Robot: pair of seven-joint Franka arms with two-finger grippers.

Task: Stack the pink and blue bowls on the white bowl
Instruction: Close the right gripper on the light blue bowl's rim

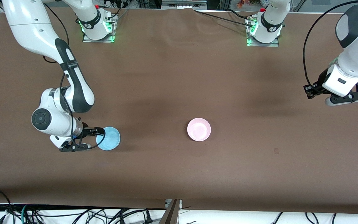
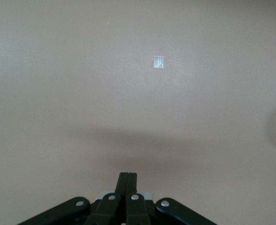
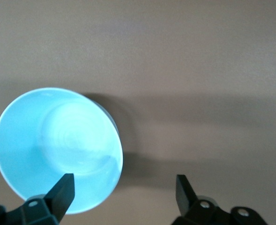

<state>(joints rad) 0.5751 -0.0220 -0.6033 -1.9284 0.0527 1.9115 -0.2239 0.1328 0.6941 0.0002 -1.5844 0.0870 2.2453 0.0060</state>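
Observation:
Next, my right gripper grabs the light blue bowl by its rim [image 1: 100, 145] to stack that bowl on the pink bowl [image 1: 199, 129].
The light blue bowl [image 1: 109, 139] [image 3: 58, 150] sits on the brown table toward the right arm's end. My right gripper [image 1: 98, 137] [image 3: 123, 182] is open at the bowl's rim. One finger [image 3: 63, 187] lies over the bowl's edge and the other stands outside it over bare table. The pink bowl [image 1: 199, 129] rests near the table's middle, well apart from both grippers. The white bowl is hidden or out of view. My left gripper [image 1: 348, 97] [image 2: 128, 175] is shut on nothing and waits above the table at the left arm's end.
A small pale tape patch [image 2: 159, 61] lies on the table under the left wrist camera. A faint mark [image 1: 276, 151] shows nearer the front camera than the pink bowl. The arm bases [image 1: 98, 28] [image 1: 264, 31] stand along the back edge. Cables [image 1: 73, 214] hang below the front edge.

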